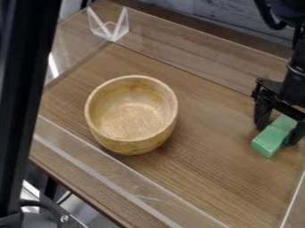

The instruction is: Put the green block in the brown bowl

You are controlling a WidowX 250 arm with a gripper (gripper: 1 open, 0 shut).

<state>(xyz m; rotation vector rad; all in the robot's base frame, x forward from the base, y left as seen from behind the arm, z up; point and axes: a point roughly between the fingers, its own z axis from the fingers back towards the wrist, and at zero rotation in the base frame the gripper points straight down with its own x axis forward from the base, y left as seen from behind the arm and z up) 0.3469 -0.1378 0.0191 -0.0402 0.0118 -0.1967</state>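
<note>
My gripper's fingers reach down on either side of the green block's far end (281,123), so closing now would catch the block: it is time to close on it.
The green block (273,138) lies flat on the wooden table at the right edge of the view. My black gripper (276,119) points down right over its far end, open, with one finger on each side of the block. Whether the fingers touch it is not clear. The brown bowl (131,113) stands left of centre, round and thick-walled, with nothing inside it. It is well apart from the block and the gripper.
A clear plastic stand (109,25) sits at the far left corner of the table (202,151). A dark pole (30,98) crosses the left foreground. Transparent strips line the table's near and left edges.
</note>
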